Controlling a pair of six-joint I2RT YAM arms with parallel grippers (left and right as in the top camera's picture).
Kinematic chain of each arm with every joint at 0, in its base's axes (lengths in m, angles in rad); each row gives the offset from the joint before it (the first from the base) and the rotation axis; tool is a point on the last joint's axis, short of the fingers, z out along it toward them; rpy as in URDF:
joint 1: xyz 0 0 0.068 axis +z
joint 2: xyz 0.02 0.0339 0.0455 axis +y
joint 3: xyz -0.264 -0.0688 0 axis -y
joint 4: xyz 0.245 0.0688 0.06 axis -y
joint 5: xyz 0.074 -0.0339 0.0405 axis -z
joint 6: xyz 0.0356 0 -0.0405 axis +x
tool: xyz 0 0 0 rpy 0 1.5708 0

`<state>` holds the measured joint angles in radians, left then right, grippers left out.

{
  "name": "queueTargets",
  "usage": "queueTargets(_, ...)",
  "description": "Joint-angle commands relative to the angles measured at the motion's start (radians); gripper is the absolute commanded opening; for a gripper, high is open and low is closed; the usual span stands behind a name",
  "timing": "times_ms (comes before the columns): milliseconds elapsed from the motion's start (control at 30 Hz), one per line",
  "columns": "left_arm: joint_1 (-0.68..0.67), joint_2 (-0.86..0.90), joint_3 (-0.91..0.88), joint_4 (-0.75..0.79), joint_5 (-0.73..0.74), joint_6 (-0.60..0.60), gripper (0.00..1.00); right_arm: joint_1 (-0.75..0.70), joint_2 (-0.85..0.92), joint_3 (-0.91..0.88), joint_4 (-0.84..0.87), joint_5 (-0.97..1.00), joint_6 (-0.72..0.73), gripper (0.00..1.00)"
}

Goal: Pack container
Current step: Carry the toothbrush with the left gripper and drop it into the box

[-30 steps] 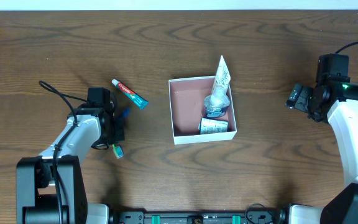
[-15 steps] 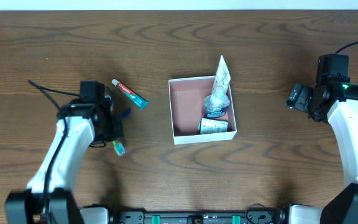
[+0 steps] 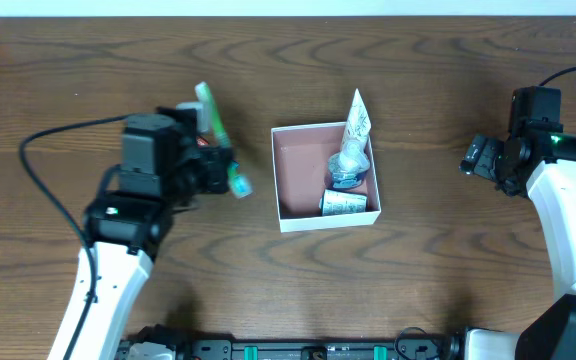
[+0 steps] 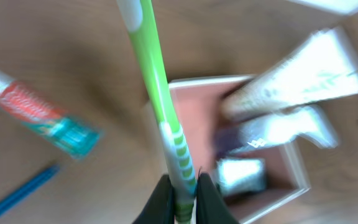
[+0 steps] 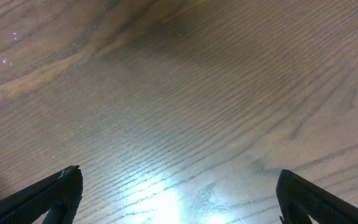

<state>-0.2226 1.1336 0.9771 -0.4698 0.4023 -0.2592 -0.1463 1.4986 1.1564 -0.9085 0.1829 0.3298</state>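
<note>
The toothbrush [image 3: 208, 110] hangs over wood short of the container and would miss if released, so it is too early to open. My left gripper moves it toward the container first.
My left gripper [image 3: 223, 172] [image 4: 182, 194] is shut on a green and white toothbrush [image 3: 208, 110] [image 4: 159, 87], held up in the air just left of the container [image 3: 303, 175] [image 4: 194, 124]. The container is a square white box with a pinkish inside. A white tube [image 3: 356, 120] [image 4: 297, 74] leans over its far right corner, with a clear bottle [image 3: 348, 165] and a small white item [image 3: 343, 203] [image 4: 241, 174] beside it. My right gripper [image 3: 476, 157] [image 5: 179, 177] stands open over bare wood at the far right.
A red, white and teal toothpaste tube [image 4: 42, 118] and a blue stick-like item [image 4: 17, 193] lie on the wooden table below and left of the left gripper. The left arm's black cable [image 3: 48, 140] loops over the table at the left.
The left arm has risen from the table and swung right toward the container, carrying the toothbrush. The right arm has not moved.
</note>
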Motion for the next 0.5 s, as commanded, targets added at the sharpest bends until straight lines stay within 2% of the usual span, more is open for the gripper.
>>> queueTargets(0, -0.093, 0.034, 0.02, 0.076, 0.035, -0.067, 0.06, -0.004, 0.007, 0.006, -0.001, 0.003, 0.014, 0.99)
queueTargets(133, -0.166, 0.128, 0.02, 0.164, 0.027, -0.126, 0.06, -0.004, 0.007, 0.006, -0.001, 0.003, 0.014, 0.99)
queueTargets(467, -0.211, 0.336, 0.02, 0.182, 0.029, -0.147, 0.06, -0.004, 0.007, 0.006, -0.001, 0.003, 0.014, 0.99)
